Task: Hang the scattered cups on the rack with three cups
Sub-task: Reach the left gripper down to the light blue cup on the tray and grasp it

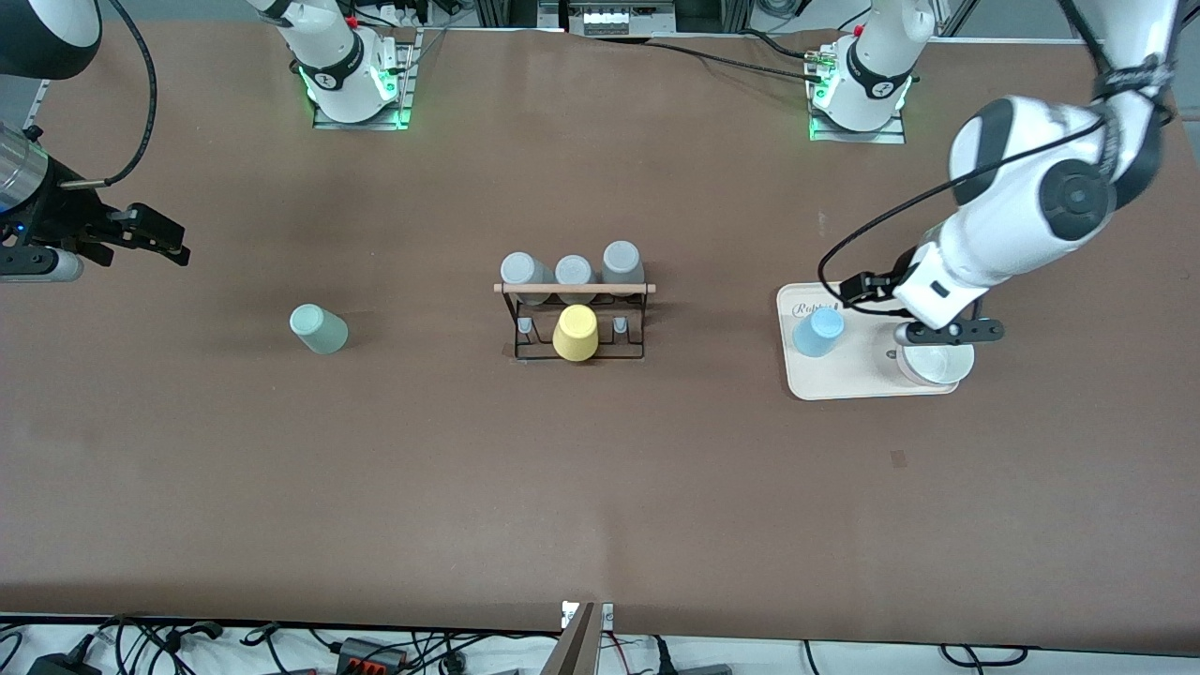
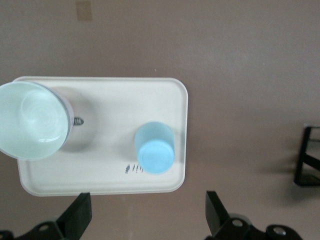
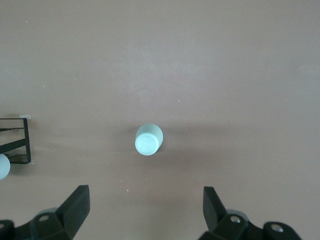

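Observation:
The light blue cup needs to hang on the rack [image 1: 577,319], so my left gripper should next take hold of its upturned body [image 1: 817,336].
The pale mint cup [image 1: 319,329] stands on the table toward the right arm's end; it also shows in the right wrist view [image 3: 148,139]. The light blue cup [image 1: 818,332] stands bottom-up on a cream tray [image 1: 844,382] toward the left arm's end, and shows in the left wrist view [image 2: 155,148]. The black wire rack [image 1: 577,319] with a wooden bar stands mid-table. My left gripper [image 1: 949,330] hangs open and empty over the tray, beside the blue cup [image 2: 146,215]. My right gripper [image 1: 164,236] [image 3: 145,207] is open and empty, up in the air beside the mint cup.
Three grey tumblers [image 1: 572,272] hang on the rack's row farther from the front camera, and a yellow tumbler [image 1: 576,333] on its nearer row. A white bowl [image 1: 935,364] stands on the tray under the left gripper. Black cables trail from both arms.

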You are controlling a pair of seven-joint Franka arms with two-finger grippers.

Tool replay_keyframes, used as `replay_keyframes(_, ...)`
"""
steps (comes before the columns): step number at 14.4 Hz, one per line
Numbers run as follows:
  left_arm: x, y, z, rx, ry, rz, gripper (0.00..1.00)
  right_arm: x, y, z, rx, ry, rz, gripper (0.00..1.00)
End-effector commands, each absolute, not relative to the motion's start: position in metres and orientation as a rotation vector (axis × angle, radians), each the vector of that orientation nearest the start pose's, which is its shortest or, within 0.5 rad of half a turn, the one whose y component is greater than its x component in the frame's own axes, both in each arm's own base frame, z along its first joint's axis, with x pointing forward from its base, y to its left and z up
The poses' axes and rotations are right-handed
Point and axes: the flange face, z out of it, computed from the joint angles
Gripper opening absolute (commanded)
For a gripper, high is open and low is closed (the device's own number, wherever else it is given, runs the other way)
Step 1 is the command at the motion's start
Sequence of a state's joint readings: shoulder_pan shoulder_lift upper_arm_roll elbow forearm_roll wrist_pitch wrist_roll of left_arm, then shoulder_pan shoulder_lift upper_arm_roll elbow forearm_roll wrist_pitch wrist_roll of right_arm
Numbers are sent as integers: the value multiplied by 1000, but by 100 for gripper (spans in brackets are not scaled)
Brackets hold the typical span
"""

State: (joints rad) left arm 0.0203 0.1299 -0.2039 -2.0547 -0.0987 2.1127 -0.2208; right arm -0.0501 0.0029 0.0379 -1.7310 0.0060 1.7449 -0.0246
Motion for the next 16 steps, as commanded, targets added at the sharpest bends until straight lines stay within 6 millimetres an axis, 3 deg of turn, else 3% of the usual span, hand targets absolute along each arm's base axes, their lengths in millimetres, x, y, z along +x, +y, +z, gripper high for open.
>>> replay_keyframes(1,533,-102,324,-3236,-188,69,100,562,-6,568,-3138,-40,-51,100)
replay_keyframes(5,530,-117,274,-3240,-179,70,100,562,-7,577,-3136,-13,-63,100)
replay_keyframes(9,522,-131,239,-3242,-177,49,100,563,-12,587,-3134,6,-96,100)
replay_keyframes(13,517,-131,234,-3194,-118,48,99,562,-11,586,-3136,-3,-87,100)
replay_keyframes(16,517,-128,235,-3184,-109,43,83,561,-10,584,-3136,1,-77,100)
